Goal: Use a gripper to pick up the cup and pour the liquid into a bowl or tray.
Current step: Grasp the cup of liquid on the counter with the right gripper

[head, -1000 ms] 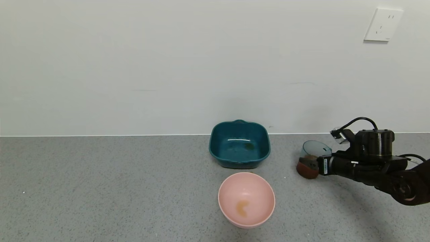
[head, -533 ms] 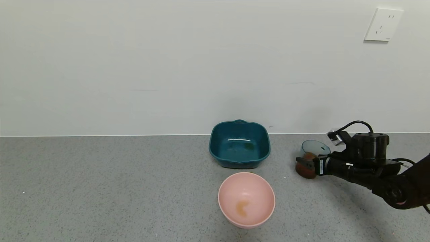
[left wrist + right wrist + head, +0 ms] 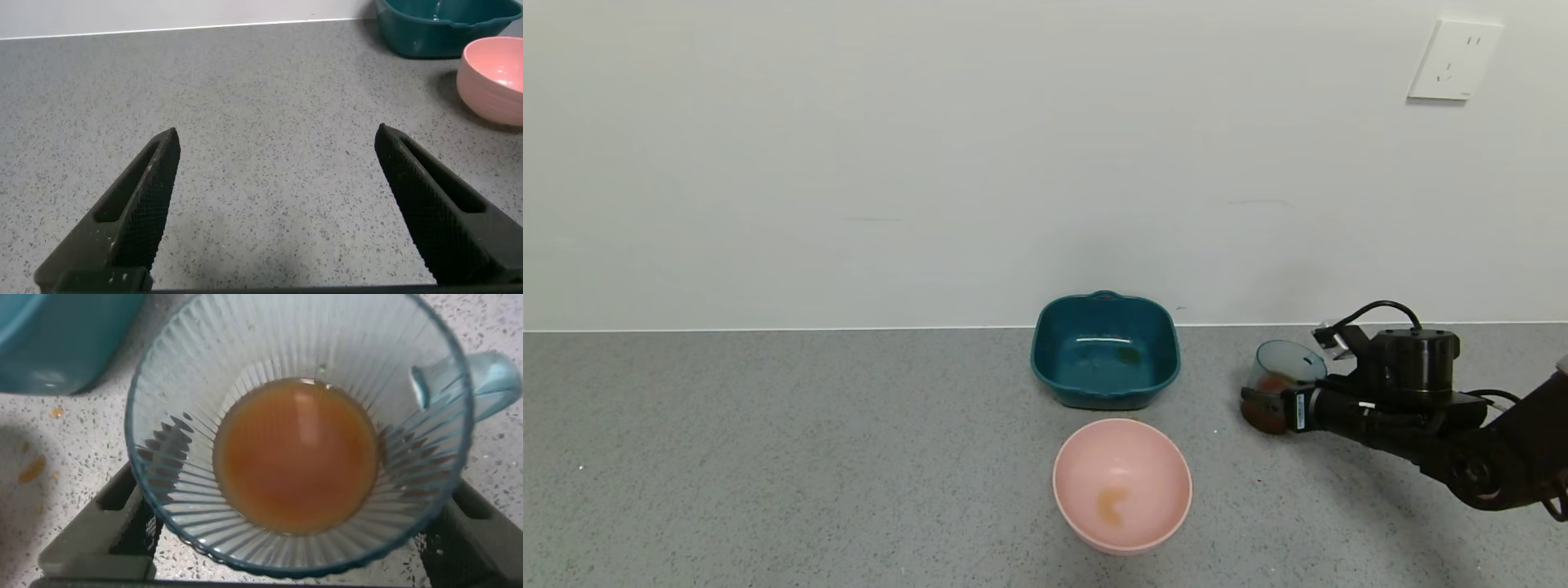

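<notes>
The cup's lower body is between my fingers in the right wrist view and would be caught if they closed now, so my right gripper should close.
The ribbed blue-grey cup (image 3: 1281,369) stands on the grey counter, right of the dark teal basin (image 3: 1054,353). It holds reddish-brown liquid (image 3: 296,453) in its lower part. My right gripper (image 3: 1260,402) is open, with one jaw on each side of the cup's lower body. In the right wrist view its fingers (image 3: 98,539) show wide apart under the cup's rim (image 3: 163,531), and the cup's handle (image 3: 482,380) points right. Whether the pads touch the cup is hidden. My left gripper (image 3: 276,135) is open and empty over bare counter, out of the head view.
A round pale pink bowl (image 3: 1122,483) with an orange smear stands in front of the basin. Small orange drops (image 3: 33,469) lie on the counter near the basin's corner (image 3: 57,335). The wall runs close behind the basin.
My right gripper has slid left, further around the cup, and its wrist has dropped slightly. The cup still stands in about the same spot.
</notes>
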You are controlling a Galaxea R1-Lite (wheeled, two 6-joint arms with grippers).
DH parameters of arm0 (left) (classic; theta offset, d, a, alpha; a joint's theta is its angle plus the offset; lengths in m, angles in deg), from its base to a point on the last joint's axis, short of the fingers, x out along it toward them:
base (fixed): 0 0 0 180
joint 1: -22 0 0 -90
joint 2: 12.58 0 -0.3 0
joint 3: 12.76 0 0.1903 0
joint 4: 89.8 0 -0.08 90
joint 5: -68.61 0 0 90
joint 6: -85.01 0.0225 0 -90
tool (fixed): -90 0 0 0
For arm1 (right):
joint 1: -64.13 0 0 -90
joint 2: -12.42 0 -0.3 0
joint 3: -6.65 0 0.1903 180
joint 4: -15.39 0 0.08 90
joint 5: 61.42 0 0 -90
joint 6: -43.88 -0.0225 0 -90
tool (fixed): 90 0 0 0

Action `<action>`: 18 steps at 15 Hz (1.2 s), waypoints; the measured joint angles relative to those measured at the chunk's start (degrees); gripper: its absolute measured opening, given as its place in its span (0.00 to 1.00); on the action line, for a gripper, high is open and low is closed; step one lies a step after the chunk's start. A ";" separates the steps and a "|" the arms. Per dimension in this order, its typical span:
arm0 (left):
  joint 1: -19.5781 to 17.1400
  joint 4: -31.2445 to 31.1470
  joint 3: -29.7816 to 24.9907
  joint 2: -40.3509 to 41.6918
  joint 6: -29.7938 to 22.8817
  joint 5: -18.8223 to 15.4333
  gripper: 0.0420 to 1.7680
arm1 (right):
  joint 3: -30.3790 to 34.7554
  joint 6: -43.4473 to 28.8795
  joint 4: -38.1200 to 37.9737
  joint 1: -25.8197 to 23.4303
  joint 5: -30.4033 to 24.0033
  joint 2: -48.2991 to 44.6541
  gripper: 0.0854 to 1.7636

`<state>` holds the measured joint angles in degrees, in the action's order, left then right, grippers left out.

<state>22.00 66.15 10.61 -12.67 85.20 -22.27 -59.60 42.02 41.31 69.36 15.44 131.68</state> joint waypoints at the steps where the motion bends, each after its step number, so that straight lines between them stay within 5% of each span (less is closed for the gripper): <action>1: 0.00 0.00 0.00 0.00 -0.02 0.00 0.97 | -0.09 0.02 0.07 0.00 0.05 0.20 0.97; 6: 0.00 -0.02 0.00 0.00 0.00 0.00 0.97 | -0.17 0.11 0.71 -0.61 -0.02 0.65 0.97; 9: 0.00 -0.02 0.00 0.00 -0.02 0.00 0.97 | -0.24 0.13 1.04 -0.99 0.05 0.94 0.77; 18: 0.00 0.00 0.00 0.00 -0.02 0.00 0.97 | -1.21 0.68 -1.33 -1.02 0.91 -0.38 0.75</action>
<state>22.00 66.15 10.61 -12.67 85.17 -22.27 -60.81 42.70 39.98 68.33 16.36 131.30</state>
